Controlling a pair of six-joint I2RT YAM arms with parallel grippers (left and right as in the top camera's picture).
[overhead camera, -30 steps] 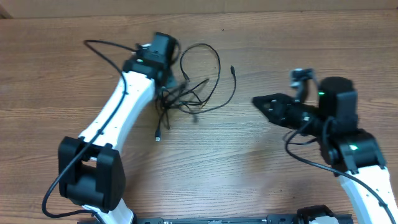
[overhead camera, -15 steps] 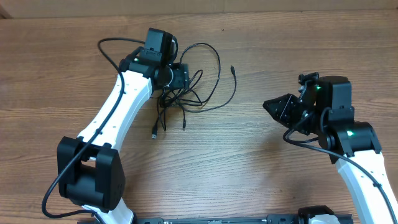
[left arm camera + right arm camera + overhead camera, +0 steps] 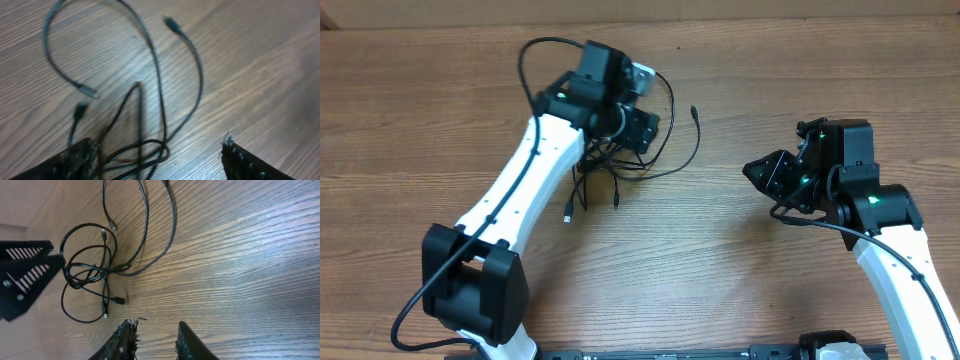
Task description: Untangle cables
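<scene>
The robot's left gripper will next grab the raised cable loop standing above the tangle, across its bend, to pull that cable free and untangle it.
The cables (image 3: pixel 610 165) lie tangled on the wooden table (image 3: pixel 720 270) under my left arm. One long strand curves right to a plug (image 3: pixel 694 111). Two more plug ends (image 3: pixel 567 214) point toward the table's near side. My left gripper (image 3: pixel 642 135) hovers over the right part of the tangle. In the left wrist view it (image 3: pixel 160 157) is wide open. A cable loop (image 3: pixel 135 150) lies on the wood between its fingers, not pinched. My right gripper (image 3: pixel 752 168) sits well right of the cables, pointing at them. Its jaws (image 3: pixel 155 332) are slightly apart with only bare wood between them. The tangle (image 3: pixel 92 275) lies far ahead.
The left arm's own thicker black wire (image 3: pixel 535 55) arches above the tangle at the back. In the right wrist view the left gripper's slotted finger (image 3: pixel 25 275) shows at the left edge, beside the cables. A pale wall edge (image 3: pixel 640 8) bounds the table's far side.
My left gripper has opened wide and shifted right and toward the back over the tangle. The tangle has shifted slightly. My right gripper has pulled back to the right and parted its jaws a little.
</scene>
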